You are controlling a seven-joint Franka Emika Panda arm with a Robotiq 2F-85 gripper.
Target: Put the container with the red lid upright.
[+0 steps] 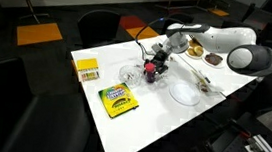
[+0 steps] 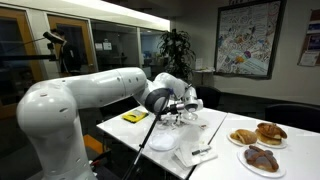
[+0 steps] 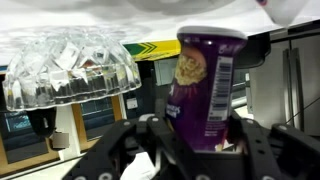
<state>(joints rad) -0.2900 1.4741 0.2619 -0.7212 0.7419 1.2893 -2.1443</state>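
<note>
The upright container's lower rim (image 1: 150,80) (image 3: 212,34) touches the white table under my gripper's fingers, so my gripper will let go of the container with the red lid.
The container with the red lid (image 1: 154,72) is small and shows red and dark above the middle of the white table (image 1: 157,116). In the wrist view it fills the centre as a purple-labelled body with a barcode (image 3: 205,70). My gripper (image 1: 158,62) has its fingers pressed on both sides of it (image 3: 203,130). The lid itself is hard to make out in the wrist view. The arm reaches over the table in both exterior views, and the gripper (image 2: 186,103) sits low over the tabletop.
A clear glass vessel (image 1: 128,77) stands beside the gripper and shows in the wrist view (image 3: 70,55). A yellow crayon box (image 1: 118,101), a smaller yellow box (image 1: 86,69), a flat clear round lid (image 1: 185,91) and pastry plates (image 2: 262,133) share the table.
</note>
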